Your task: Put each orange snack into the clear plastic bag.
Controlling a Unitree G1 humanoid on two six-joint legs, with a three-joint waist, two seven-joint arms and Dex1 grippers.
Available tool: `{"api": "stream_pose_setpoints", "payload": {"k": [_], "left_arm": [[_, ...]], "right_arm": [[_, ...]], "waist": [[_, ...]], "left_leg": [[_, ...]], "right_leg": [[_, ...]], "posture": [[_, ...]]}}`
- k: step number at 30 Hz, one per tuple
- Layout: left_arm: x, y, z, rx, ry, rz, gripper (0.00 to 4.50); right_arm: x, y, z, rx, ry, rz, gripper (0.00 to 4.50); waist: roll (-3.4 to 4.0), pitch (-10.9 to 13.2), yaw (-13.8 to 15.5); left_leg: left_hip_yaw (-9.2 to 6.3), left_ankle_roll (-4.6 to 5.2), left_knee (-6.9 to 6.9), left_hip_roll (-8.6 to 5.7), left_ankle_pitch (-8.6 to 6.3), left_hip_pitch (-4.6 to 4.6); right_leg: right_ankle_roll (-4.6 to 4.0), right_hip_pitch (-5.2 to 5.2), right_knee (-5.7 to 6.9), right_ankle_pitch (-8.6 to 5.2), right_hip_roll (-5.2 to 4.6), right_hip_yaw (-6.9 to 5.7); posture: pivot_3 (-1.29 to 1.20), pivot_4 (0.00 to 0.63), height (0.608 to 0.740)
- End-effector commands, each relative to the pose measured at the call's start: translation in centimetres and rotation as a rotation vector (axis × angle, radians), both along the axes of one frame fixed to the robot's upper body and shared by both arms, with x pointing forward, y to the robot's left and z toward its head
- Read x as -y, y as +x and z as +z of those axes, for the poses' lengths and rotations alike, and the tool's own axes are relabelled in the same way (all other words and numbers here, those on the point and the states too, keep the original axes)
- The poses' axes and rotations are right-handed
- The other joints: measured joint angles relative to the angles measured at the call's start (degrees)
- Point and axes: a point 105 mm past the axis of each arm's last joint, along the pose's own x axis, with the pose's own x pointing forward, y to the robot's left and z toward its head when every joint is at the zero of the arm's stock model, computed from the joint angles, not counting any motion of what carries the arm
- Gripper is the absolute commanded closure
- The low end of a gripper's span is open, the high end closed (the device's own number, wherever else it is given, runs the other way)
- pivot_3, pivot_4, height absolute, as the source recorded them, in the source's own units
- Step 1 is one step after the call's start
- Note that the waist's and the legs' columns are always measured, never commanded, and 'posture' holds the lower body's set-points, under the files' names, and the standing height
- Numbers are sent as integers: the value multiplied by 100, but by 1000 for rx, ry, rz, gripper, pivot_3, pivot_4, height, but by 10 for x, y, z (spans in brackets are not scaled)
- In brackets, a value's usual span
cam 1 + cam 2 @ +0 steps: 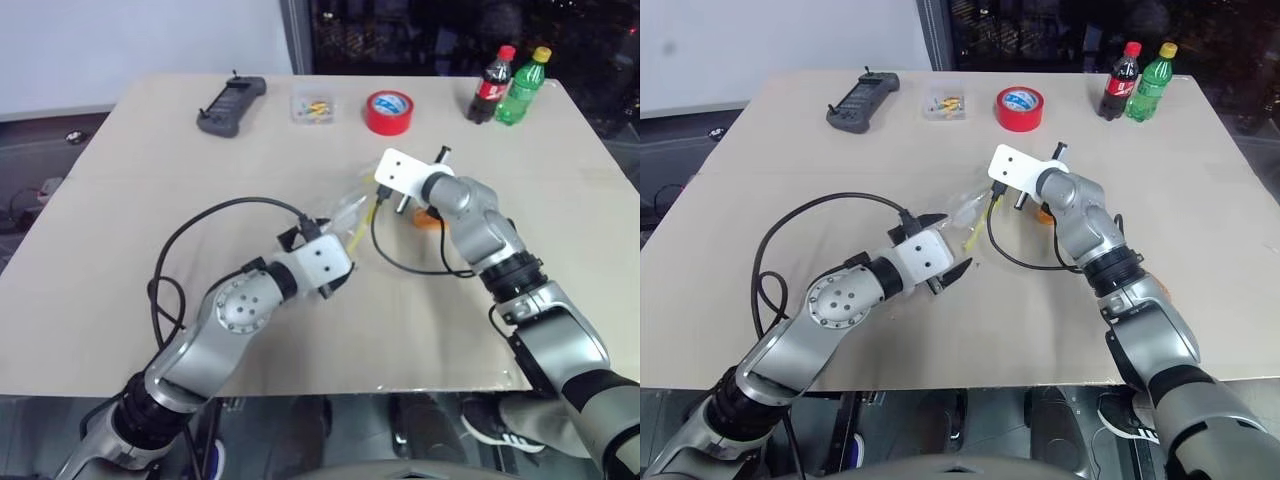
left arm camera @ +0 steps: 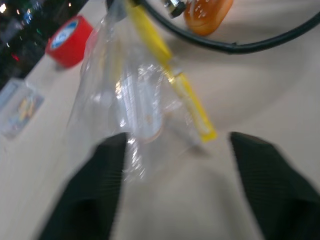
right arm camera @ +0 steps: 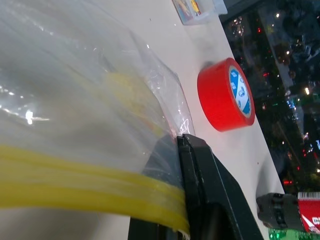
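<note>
The clear film point(image 1: 343, 214) of the plastic bag hangs slack and crinkled, so my left gripper needs to pinch the bag by the loose end of its yellow seal strip next.
The clear plastic bag point(image 1: 350, 212) hangs crinkled just above the table's middle, its yellow seal strip point(image 2: 172, 75) running down one side. My right gripper point(image 1: 378, 190) is shut on the bag's upper corner at the strip, and its black fingers point(image 3: 200, 190) pinch the plastic. My left gripper point(image 2: 177, 142) is open just short of the bag's lower end, with its fingers wide apart and nothing between them. One orange snack point(image 1: 428, 218), oval with a pale speckled top point(image 2: 207, 12), lies on the table beside my right wrist, partly hidden by it.
At the far side stand a red tape roll point(image 1: 389, 111), a small clear box of coloured bits point(image 1: 313, 107), a black controller point(image 1: 231, 105) and two bottles point(image 1: 508, 85). Black cables loop off both wrists point(image 1: 200, 225).
</note>
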Motion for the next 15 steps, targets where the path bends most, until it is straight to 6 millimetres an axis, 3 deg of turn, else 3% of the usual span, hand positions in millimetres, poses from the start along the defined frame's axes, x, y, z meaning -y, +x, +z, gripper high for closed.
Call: {"api": "stream_pose_setpoints", "payload": {"k": [1, 12, 15], "left_arm": [[13, 5, 3, 48, 33, -22, 228], [22, 24, -5, 88, 111, 26, 228], [25, 25, -6, 100, 122, 19, 966]], "right_arm": [[-12, -1, 26, 47, 49, 19, 4500], [-21, -1, 30, 31, 79, 20, 4500], [-21, -2, 30, 30, 80, 18, 4500]], "waist": [[0, 0, 7], [0, 0, 7], [0, 0, 6]], "left_leg": [[0, 0, 0, 0, 0, 1], [-2, 0, 2, -1, 0, 0], [-2, 0, 2, -1, 0, 0]], "right_leg": [[0, 1, 0, 0, 0, 0], [0, 1, 2, 0, 0, -3], [0, 1, 3, 0, 0, -3]], "posture": [[0, 150, 719], [0, 150, 719], [0, 150, 719]]}}
